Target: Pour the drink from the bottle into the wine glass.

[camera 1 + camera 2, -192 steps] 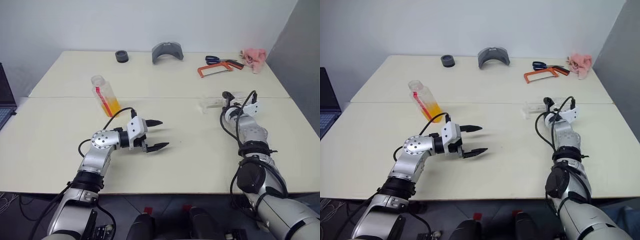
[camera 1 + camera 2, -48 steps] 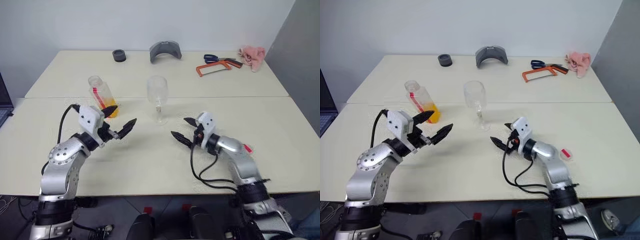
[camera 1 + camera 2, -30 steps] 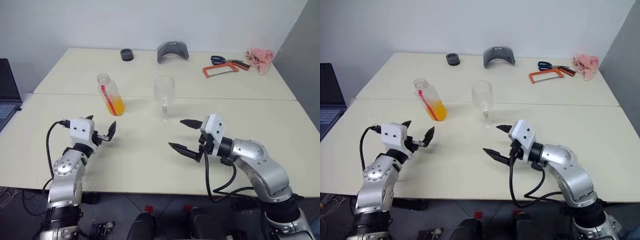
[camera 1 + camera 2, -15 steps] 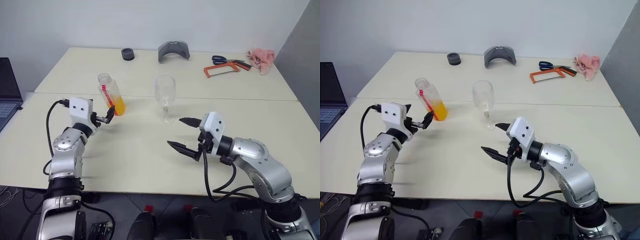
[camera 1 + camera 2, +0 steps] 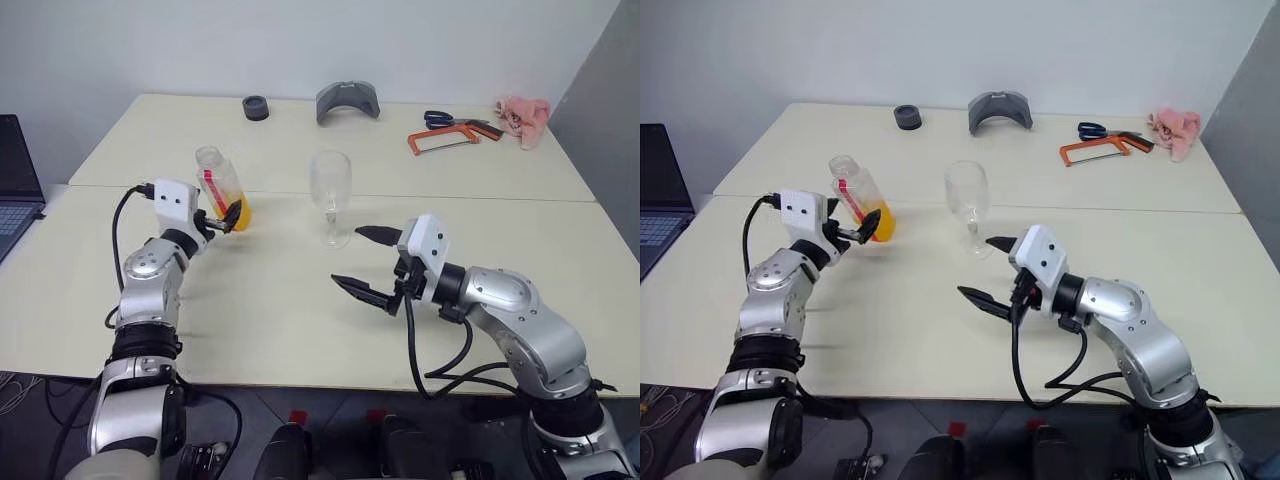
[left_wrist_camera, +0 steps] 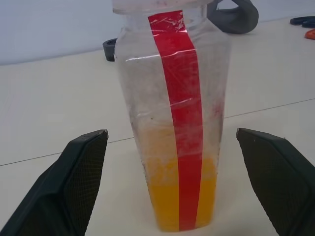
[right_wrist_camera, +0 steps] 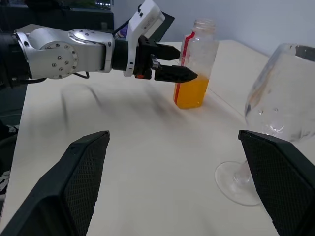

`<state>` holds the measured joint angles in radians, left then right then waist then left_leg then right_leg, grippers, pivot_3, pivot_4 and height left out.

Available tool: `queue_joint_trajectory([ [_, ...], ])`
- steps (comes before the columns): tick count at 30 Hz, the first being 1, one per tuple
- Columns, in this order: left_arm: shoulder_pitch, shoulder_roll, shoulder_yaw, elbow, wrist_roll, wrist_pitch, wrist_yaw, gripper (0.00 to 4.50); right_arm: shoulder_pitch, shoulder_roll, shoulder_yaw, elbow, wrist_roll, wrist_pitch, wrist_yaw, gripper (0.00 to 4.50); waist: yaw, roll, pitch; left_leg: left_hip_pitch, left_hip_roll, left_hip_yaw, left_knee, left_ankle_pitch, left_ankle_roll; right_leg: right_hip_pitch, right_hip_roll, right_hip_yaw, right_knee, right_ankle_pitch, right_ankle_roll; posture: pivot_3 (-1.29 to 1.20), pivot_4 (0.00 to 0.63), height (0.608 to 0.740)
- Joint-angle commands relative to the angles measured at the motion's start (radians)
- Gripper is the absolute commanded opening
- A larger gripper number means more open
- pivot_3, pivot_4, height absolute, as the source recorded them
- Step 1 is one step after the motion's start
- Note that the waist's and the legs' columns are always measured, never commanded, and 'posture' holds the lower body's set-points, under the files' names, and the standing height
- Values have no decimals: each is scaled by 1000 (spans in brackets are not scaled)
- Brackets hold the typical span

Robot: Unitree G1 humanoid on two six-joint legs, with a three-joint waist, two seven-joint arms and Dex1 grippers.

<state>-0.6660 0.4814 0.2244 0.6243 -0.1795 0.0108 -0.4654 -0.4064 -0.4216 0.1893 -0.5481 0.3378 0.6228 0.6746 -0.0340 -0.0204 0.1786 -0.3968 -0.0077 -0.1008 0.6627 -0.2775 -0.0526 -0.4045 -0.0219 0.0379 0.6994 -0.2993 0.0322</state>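
My left gripper should next grab the bottle by the flat sides of its lower body (image 5: 228,197) to pour, because its neck and open rim (image 5: 209,157) above are round.
The bottle (image 5: 221,184) stands uncapped on the table's left half, clear with a red strip, the orange drink (image 6: 173,196) filling its bottom third. My left gripper (image 5: 228,216) is level and open, its fingers (image 6: 74,187) flanking the bottle's lower part without touching it. The empty wine glass (image 5: 331,192) stands upright at the table's middle, also seen close in the right wrist view (image 7: 281,105). My right gripper (image 5: 350,257) hovers open just in front of and to the right of the glass, holding nothing.
A laptop (image 5: 12,185) sits off the left edge. Along the far edge lie a black ring (image 5: 255,107), a grey curved piece (image 5: 347,101), scissors and an orange hacksaw (image 5: 446,140), and a pink cloth (image 5: 522,108). A seam (image 5: 480,197) crosses the table.
My left gripper has moved forward and up to the bottle, so its open fingers now flank it. The right gripper has moved left towards the table's middle, still open.
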Motion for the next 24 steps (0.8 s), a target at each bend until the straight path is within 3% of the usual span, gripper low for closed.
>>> queue_joint_trajectory([
  [1, -59, 2, 8, 42, -6, -40, -1, 4500, -23, 4, -4, -36, 19, -10, -3, 4467, 0, 0, 0, 0, 0, 0, 0, 0, 0, 0, 0, 0, 0, 0, 0, 0, 150, 740],
  [9, -139, -10, 0, 156, -5, -86, -28, 4500, -34, 10, -3, -39, 16, -12, -11, 4467, 0, 0, 0, -1, 0, 0, 0, 0, 0, 0, 0, -1, 0, 0, 0, 0, 150, 740],
  [12, -148, -14, 1, 176, -5, -97, -35, 3892, -34, 11, -4, -42, 16, -11, -15, 4500, 0, 0, 0, -1, 0, 0, 0, 0, 0, 0, 0, -1, 0, 0, 0, 0, 150, 740],
  [19, -159, -24, 27, 199, -42, -83, -57, 1865, -36, 11, -4, -43, 12, -11, -27, 4500, 0, 0, 0, -1, 0, -1, 0, 0, -1, 0, 0, -1, 0, 0, 0, 0, 150, 740],
  [24, -168, -24, -8, 150, -15, -118, -78, 1734, -35, 6, -33, -43, 3, -18, -51, 4500, 0, 0, 0, -1, -1, -1, 1, 1, -2, 0, 0, -1, 0, 0, 0, 0, 150, 740],
])
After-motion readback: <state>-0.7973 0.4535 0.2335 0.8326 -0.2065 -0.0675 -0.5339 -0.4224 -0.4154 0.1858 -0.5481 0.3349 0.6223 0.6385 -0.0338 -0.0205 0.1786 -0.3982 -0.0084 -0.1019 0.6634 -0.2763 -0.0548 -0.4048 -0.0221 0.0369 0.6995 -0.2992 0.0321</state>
